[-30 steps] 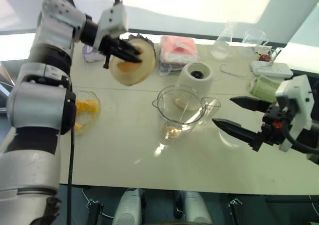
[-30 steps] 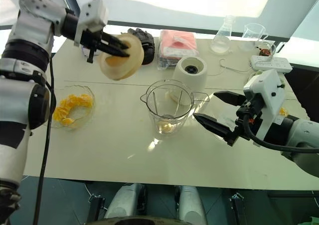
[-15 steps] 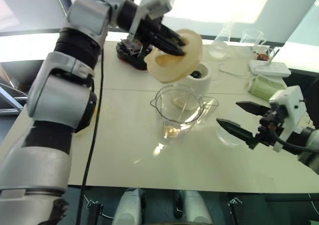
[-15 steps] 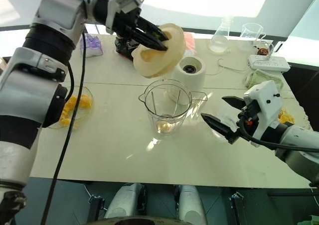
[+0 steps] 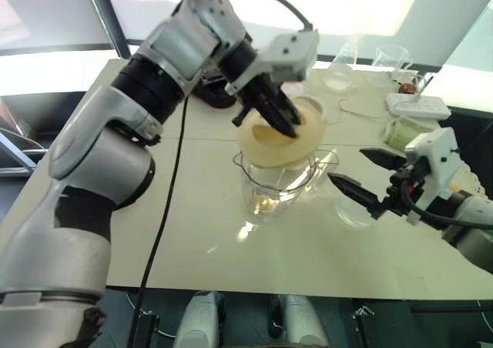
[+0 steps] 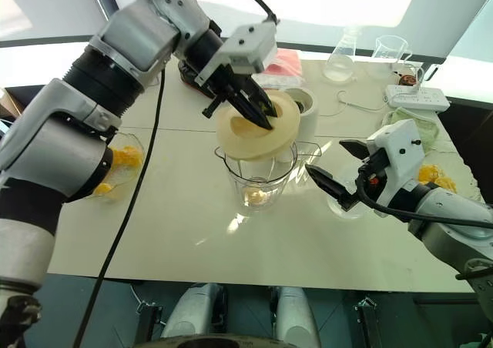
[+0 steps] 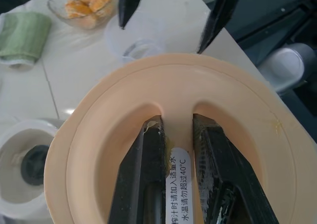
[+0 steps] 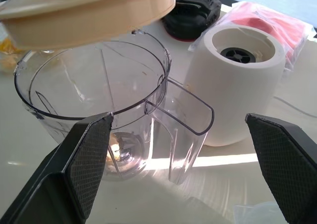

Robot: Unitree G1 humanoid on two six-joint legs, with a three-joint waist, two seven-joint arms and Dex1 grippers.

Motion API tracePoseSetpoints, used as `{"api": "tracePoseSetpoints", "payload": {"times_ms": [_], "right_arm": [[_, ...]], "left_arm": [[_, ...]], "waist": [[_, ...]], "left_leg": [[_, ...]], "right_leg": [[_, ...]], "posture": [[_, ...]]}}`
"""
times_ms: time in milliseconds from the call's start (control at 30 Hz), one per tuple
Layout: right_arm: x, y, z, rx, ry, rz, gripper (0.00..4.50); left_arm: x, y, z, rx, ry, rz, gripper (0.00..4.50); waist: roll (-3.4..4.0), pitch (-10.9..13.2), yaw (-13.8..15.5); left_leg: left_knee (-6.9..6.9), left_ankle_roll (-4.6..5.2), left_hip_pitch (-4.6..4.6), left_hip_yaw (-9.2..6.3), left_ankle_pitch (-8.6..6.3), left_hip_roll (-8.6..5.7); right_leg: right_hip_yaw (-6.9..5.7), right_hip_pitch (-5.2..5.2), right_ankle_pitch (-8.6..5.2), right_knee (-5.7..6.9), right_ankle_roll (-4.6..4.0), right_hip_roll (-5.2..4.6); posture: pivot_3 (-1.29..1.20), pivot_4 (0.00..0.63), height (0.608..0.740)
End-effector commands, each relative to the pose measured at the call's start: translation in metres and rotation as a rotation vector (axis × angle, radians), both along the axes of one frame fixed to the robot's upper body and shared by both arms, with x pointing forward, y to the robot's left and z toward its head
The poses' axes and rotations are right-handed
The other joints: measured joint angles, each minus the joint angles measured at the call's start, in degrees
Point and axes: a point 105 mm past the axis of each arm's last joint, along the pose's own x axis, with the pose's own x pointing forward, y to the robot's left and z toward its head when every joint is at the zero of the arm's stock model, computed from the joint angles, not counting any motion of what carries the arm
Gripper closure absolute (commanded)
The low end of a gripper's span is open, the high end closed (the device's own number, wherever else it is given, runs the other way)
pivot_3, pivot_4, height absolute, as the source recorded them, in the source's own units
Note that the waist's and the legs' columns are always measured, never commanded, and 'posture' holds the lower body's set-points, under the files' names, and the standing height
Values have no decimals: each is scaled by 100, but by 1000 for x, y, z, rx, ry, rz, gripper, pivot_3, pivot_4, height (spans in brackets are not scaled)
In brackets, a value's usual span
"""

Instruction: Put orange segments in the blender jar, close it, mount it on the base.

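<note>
Next, my right gripper grips the jar by its slim, flat-sided clear handle [image 5: 326,159], since the jar's round body spreads wider than my open fingers.
The clear blender jar [image 6: 258,180] stands mid-table with a few orange segments [image 6: 256,198] at its bottom. My left gripper [image 6: 250,113] is shut on the centre rib of the round cream lid [image 6: 258,136]. It holds the lid tilted just above the jar's rim [image 8: 99,65]. In the left wrist view its black fingers [image 7: 148,174] pinch that rib. The cream base [image 8: 237,85] stands right behind the jar, partly hidden by the lid. My right gripper [image 6: 327,157] is open beside the jar's handle [image 8: 183,130] and holds nothing.
A bowl of orange segments [image 6: 123,159] sits at the left behind my arm, another [image 7: 86,1] at the right. A small clear cup [image 5: 354,209] stands under my right gripper. A flask [image 5: 341,67], beaker [image 5: 391,59], power strip [image 5: 420,105] and green cloth [image 5: 404,132] line the back right.
My left gripper has carried the lid from the table's far left rightward and down to over the jar mouth. The right gripper crept slightly toward the jar, still open.
</note>
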Motion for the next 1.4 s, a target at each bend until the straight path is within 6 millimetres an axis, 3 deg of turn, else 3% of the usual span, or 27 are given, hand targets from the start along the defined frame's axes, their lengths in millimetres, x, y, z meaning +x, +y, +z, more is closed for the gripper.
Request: {"api": "tracePoseSetpoints", "payload": {"times_ms": [33,233,667,1100,1400], "right_arm": [[3,-1,7,0,-48,-18,0],[2,0,-5,-3,-31,-39,0],[5,14,-26,3,-28,-75,0],[13,18,-40,-35,-39,-129,0],[30,16,-55,-61,-49,-217,0]], "left_arm": [[-4,0,-2,28,-49,-55,4274],[-3,-3,-18,123,-67,-73,4274],[0,-22,-35,211,-48,-62,4274],[3,-18,-53,249,118,102,4274],[1,-13,-59,167,159,84,4274]], "waist": [[0,0,1],[2,-2,9],[6,-4,-2],[9,-7,-13],[13,-10,-11]], "left_leg": [[0,0,0,0,0,0],[2,0,3,0,0,-1],[6,0,3,0,0,-4],[10,1,19,-10,0,-2],[1,1,29,-7,0,-1]], "right_leg": [[0,0,0,1,0,0],[1,3,0,1,-1,0],[3,5,0,1,-1,0],[8,18,-1,2,-3,2],[9,20,-2,4,-2,7]], "posture": [[0,150,740],[0,150,740],[0,150,740],[0,150,740],[0,150,740]]}}
